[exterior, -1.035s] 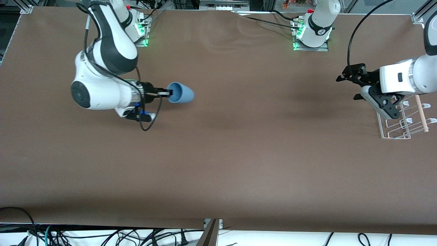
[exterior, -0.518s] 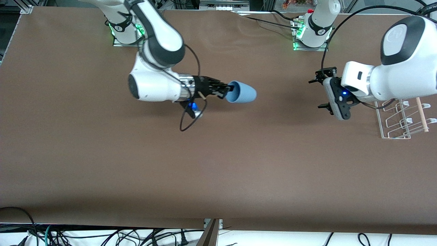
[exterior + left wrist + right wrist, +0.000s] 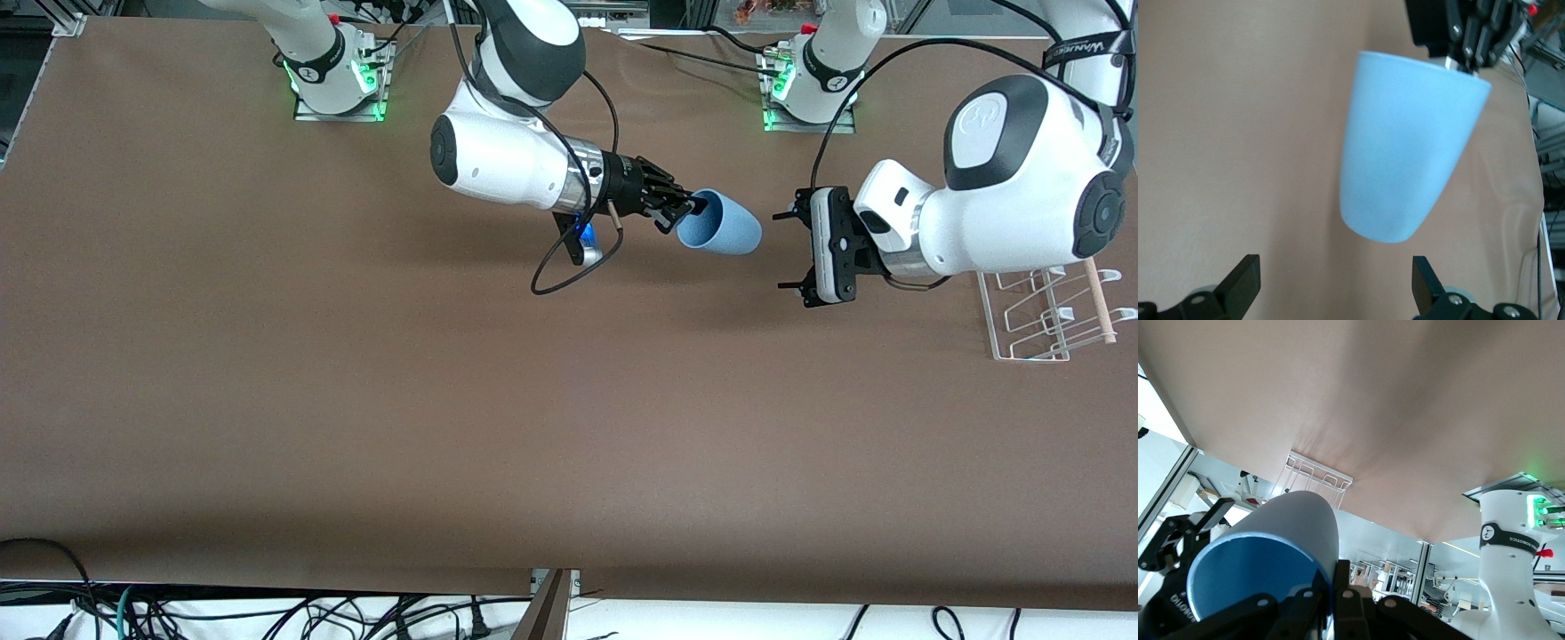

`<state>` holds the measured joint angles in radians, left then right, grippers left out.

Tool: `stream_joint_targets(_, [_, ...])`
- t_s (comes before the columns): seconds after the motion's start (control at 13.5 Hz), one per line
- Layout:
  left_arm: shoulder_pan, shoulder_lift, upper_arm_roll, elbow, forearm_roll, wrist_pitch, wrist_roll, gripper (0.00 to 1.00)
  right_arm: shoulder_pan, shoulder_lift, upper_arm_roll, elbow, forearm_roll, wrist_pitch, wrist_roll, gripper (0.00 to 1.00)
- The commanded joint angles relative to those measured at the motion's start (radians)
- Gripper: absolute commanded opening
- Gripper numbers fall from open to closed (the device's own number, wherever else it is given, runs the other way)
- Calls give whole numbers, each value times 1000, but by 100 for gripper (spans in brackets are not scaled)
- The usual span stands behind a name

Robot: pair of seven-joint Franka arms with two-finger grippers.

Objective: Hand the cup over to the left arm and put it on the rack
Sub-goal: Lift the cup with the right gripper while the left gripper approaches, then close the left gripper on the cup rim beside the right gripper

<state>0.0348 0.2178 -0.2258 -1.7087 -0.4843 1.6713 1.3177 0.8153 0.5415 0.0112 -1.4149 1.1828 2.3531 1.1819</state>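
Observation:
My left gripper grabs the cup's closed base next, to place the cup (image 3: 722, 235) on the rack (image 3: 1049, 311).
The light-blue cup (image 3: 722, 235) hangs on its side over the table with its closed base pointing at my left gripper. My right gripper (image 3: 690, 210) is shut on the cup's rim, one finger inside the mouth (image 3: 1258, 577) and one outside. My left gripper (image 3: 789, 251) is open and faces the cup's base, a short gap away. In the left wrist view the cup (image 3: 1405, 147) fills the middle, just ahead of the spread fingertips (image 3: 1245, 283), not between them. The rack (image 3: 1049, 311) stands at the left arm's end of the table.
A pale wooden rod (image 3: 1097, 298) runs along one side of the rack. The left arm's bulky wrist (image 3: 996, 204) hovers beside the rack. A black cable loop (image 3: 569, 267) dangles under the right wrist. Both arm bases (image 3: 336, 67) (image 3: 813, 84) sit along the table's edge.
The right arm has carried the cup toward the left arm's end of the table. The left gripper has left the rack, turned and come to face the cup's base.

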Motion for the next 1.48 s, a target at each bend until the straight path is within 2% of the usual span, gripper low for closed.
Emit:
stream_joint_targets(0.0, [8, -31, -4, -20, -27, 5, 93, 100, 2, 18, -10, 33, 23, 6, 15, 0])
stream_joint_targets(0.37, [8, -38, -33, -34, -27, 15, 210, 100, 4, 17, -10, 39, 21, 6, 16, 0])
stream_joint_targets(0.74, [10, -64, -70, -49, -28, 24, 216, 100, 2, 14, -10, 39, 18, 2, 15, 0])
stream_joint_targets(0.89, [10, -95, -73, -83, -28, 28, 215, 100, 4, 14, -10, 40, 17, 5, 15, 0])
stream_joint_targets(1.4, [11, -112, -119, -166, -57, 148, 177, 100, 2, 15, -11, 39, 15, 0, 13, 0])
